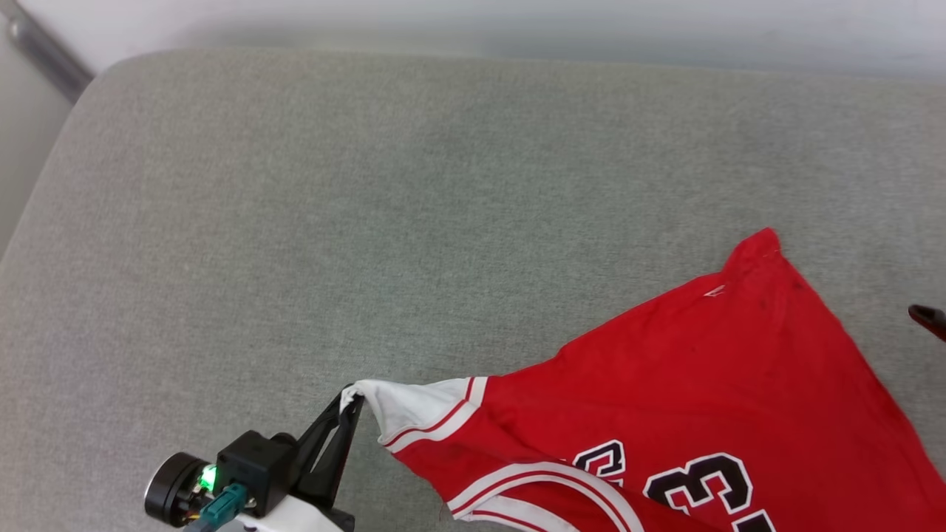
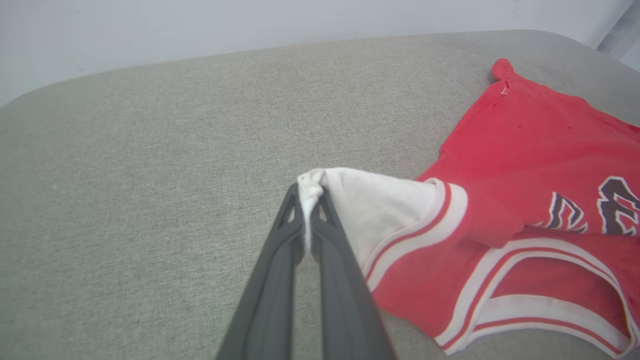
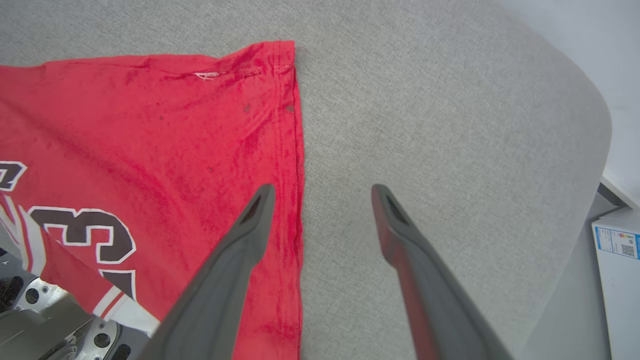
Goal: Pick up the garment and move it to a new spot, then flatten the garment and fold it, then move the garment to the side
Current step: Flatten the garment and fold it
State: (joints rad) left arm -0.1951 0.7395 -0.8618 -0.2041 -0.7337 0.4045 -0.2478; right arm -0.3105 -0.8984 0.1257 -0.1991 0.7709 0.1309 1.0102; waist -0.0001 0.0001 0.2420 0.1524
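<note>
The garment's red body (image 1: 674, 363) lies partly folded over itself. My right gripper grabs the garment by its red hem corner (image 1: 760, 244) next, since that corner juts out puckered.
The garment (image 1: 709, 369), a red jersey with white sleeves and a black-and-white number print, lies spread on the grey padded surface at the lower right of the head view. My left gripper (image 1: 353, 403) is shut on the tip of the white sleeve (image 2: 370, 205), which is pulled out to the left. In the left wrist view the left gripper (image 2: 310, 195) pinches that white cloth between its fingertips. My right gripper (image 3: 322, 192) stands open above the garment's (image 3: 150, 140) straight red hem, one finger over the cloth and the other over bare surface, holding nothing. One right fingertip (image 1: 927, 318) shows at the head view's right edge.
The grey padded surface (image 1: 369, 222) stretches wide to the left and far side, with rounded corners. A metal bar (image 1: 44, 52) runs past its far left corner. A white labelled box (image 3: 617, 260) stands beyond the right edge. Part of the robot's base (image 3: 45, 320) shows below the garment.
</note>
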